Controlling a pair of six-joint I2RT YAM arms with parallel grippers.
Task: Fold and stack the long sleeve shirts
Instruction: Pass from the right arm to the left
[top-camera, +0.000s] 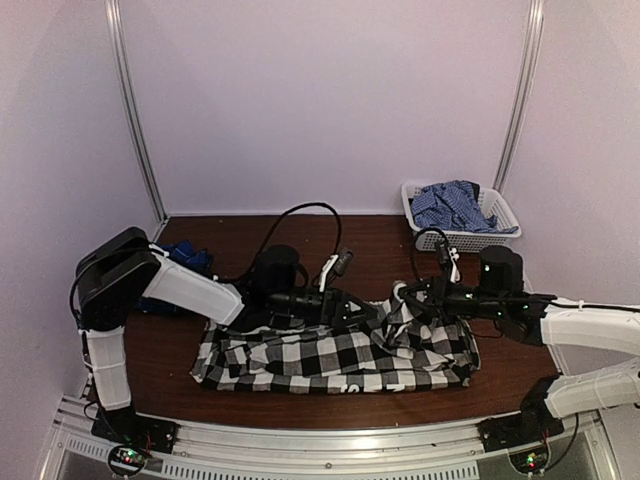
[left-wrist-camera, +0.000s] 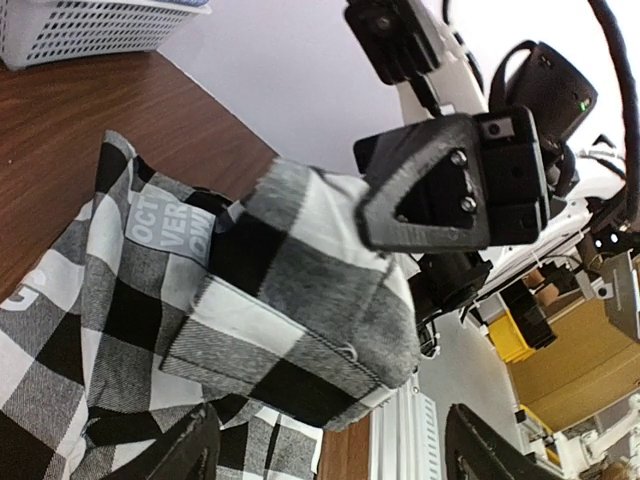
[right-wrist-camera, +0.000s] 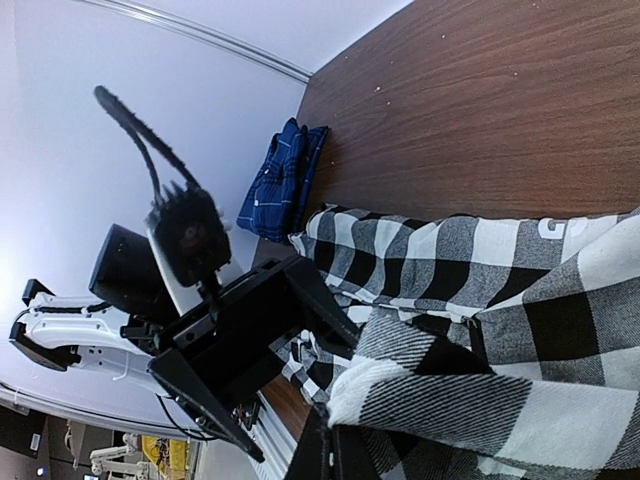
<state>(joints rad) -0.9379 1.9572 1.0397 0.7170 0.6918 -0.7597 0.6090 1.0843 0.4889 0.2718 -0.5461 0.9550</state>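
Note:
My left gripper grabs the checked shirt's hanging cuff (top-camera: 391, 313) next, to fold the sleeve across the shirt, and this leaves my right gripper's pinch free.
The black-and-white checked shirt (top-camera: 330, 358) lies spread across the table's front middle, with white lettering showing in the left wrist view (left-wrist-camera: 165, 235). My right gripper (top-camera: 408, 297) is shut on a fold of its cloth (right-wrist-camera: 450, 400) and lifts it off the table; its fingertips (right-wrist-camera: 335, 445) pinch the white edge. My left gripper (top-camera: 368, 312) is open just left of that raised fold, its fingers (left-wrist-camera: 190, 450) spread wide below the hanging cuff (left-wrist-camera: 300, 330) without touching it. The dark blue plaid shirt (top-camera: 185, 258) lies folded at the back left, also in the right wrist view (right-wrist-camera: 280, 180).
A white slotted basket (top-camera: 505, 215) with blue checked cloth (top-camera: 455, 205) in it stands at the back right; its rim shows in the left wrist view (left-wrist-camera: 90, 30). Bare brown table (top-camera: 360, 240) lies behind the shirt. A metal rail (top-camera: 330, 455) runs along the front edge.

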